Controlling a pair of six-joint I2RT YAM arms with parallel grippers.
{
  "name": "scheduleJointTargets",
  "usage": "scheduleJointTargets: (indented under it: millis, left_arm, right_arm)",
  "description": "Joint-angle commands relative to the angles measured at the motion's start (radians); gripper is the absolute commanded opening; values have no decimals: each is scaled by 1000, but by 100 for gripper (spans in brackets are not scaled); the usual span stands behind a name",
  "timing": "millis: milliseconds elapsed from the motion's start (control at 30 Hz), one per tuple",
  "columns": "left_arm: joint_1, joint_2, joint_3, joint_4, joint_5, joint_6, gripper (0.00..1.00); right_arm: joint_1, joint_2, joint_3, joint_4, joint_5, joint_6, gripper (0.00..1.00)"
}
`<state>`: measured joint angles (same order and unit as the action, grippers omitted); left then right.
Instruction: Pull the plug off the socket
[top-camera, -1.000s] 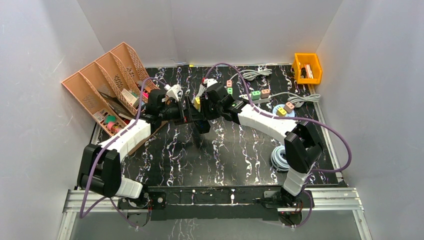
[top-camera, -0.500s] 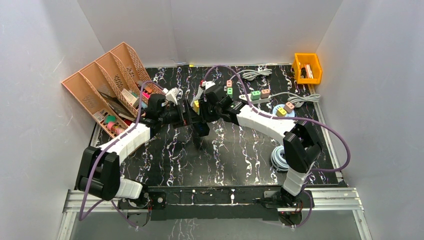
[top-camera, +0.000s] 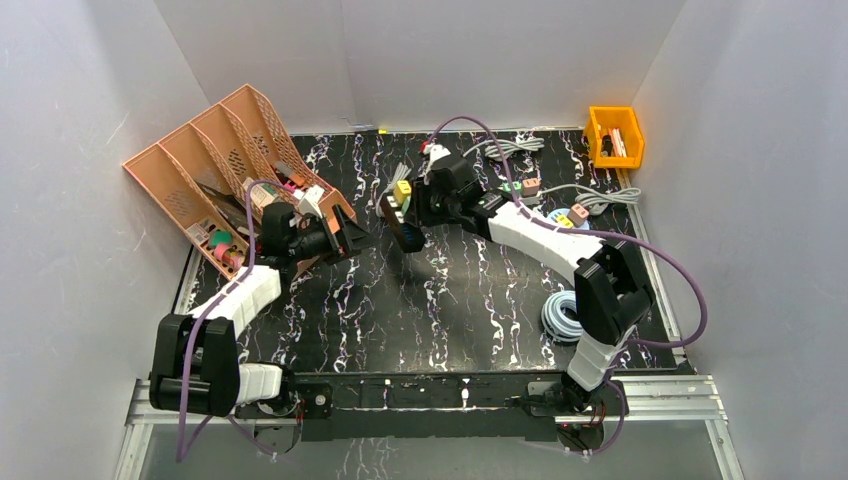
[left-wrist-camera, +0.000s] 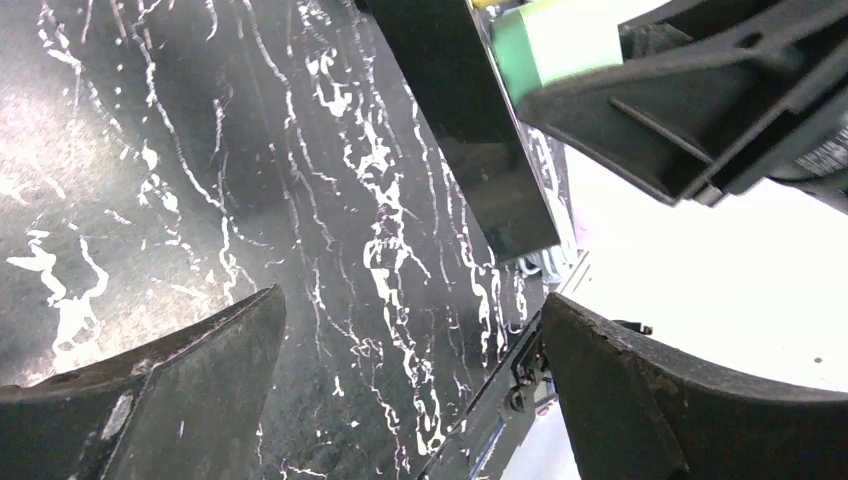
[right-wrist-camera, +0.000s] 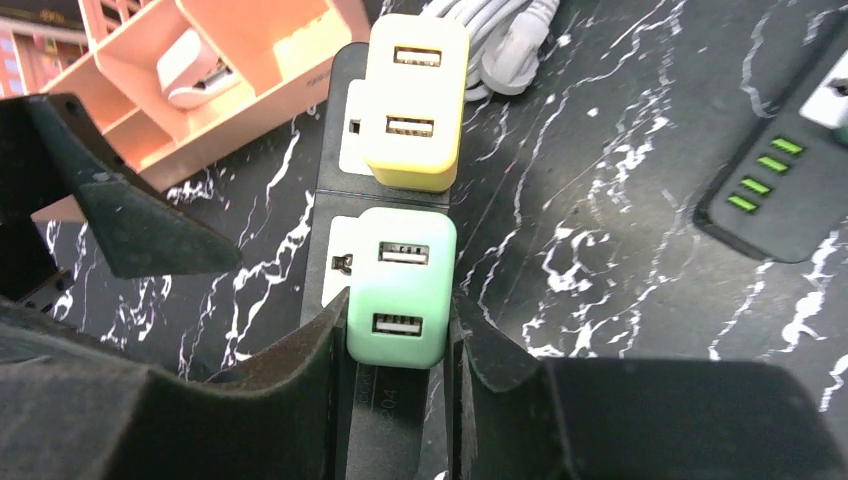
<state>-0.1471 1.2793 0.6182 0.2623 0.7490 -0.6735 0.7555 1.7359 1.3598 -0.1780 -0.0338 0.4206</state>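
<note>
The black power strip's plug-free end (top-camera: 408, 238) (left-wrist-camera: 497, 191) is next for my left gripper to grab, with one finger on the socket face and one on the back, which leaves both plugs free to pull off.
My right gripper (right-wrist-camera: 400, 345) is shut on a mint green USB plug (right-wrist-camera: 400, 285) that sits in a black power strip (right-wrist-camera: 335, 120). A yellow plug (right-wrist-camera: 413, 100) sits in the socket beside it. In the top view the right gripper (top-camera: 410, 207) holds the strip (top-camera: 402, 228) tilted above the middle of the mat. My left gripper (top-camera: 357, 240) is open and empty, apart from the strip, to its left. In the left wrist view the open left gripper (left-wrist-camera: 410, 330) points at the mat, with the strip (left-wrist-camera: 480, 150) and the green plug (left-wrist-camera: 560, 40) above it.
A pink file organiser (top-camera: 215, 175) stands at the left, close to the left arm. An orange bin (top-camera: 614, 135) is at the back right. Other power strips with coloured plugs (top-camera: 520, 186) and white cables (top-camera: 510, 148) lie behind. A coiled grey cable (top-camera: 560, 315) lies front right.
My left gripper has let go of the black strip and drawn back to the left, open. My right gripper has moved back and right, still shut on the green plug, carrying the strip.
</note>
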Motion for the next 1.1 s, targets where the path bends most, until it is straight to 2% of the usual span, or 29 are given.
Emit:
scheduleJointTargets:
  millis: [0,100,200,433,700,1067]
  left_arm:
    - [21,-22,3,117,145,-40,98]
    - [-12,5,20,117,163,-34,98]
    - [-86,12,50,55,82,19,98]
    - [-171,105,77,131,-14,-38,98]
    - [-185,216,110,253,-32,-109,98]
    - [-210,316,163,337,-60,-173,98]
  right_arm:
    - [-15,-86,9,155,-27,8,0]
    - [-16,-83,1,164,-46,22,0]
    - [-15,-70,9,165,-56,28,0]
    - [-15,-47,40,157,-87,33,0]
    - [-13,-59,32,153,-117,28,0]
    - [-4,-62,20,158,-149,29,0]
